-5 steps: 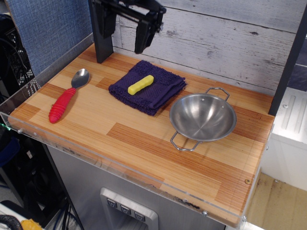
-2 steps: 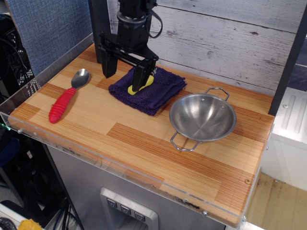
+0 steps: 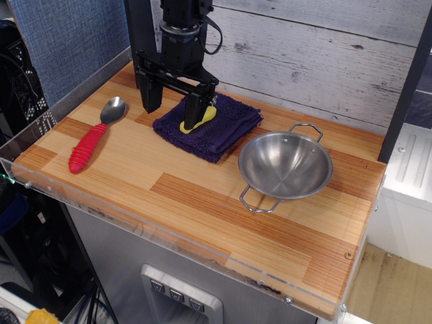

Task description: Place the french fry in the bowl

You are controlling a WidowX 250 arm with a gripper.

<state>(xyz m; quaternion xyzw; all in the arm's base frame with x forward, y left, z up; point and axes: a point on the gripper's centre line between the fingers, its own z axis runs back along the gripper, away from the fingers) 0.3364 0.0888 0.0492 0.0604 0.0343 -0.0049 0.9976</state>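
Observation:
My gripper should next grab the yellow french fry by one end [image 3: 210, 113], to put it into the steel bowl [image 3: 285, 165].
The yellow french fry [image 3: 204, 119] lies on a folded dark purple cloth [image 3: 217, 128] at the back of the table. My black gripper [image 3: 172, 106] is low over the cloth's left part with its jaws wide open. The right finger [image 3: 194, 110] stands in front of the fry and hides its middle; the left finger [image 3: 150, 94] is past the cloth's left edge. The shiny steel bowl [image 3: 285, 165] with two wire loop handles stands empty to the right of the cloth.
A spoon with a red ribbed handle [image 3: 90, 146] lies at the left of the wooden table. A black arm post [image 3: 140, 27] stands at the back left. A white plank wall is behind. The table's front edge [image 3: 175, 246] has a clear plastic lip.
The gripper came down from high above the cloth to just over it, jaws open, then shifted slightly left. The fry, bowl and spoon have not moved.

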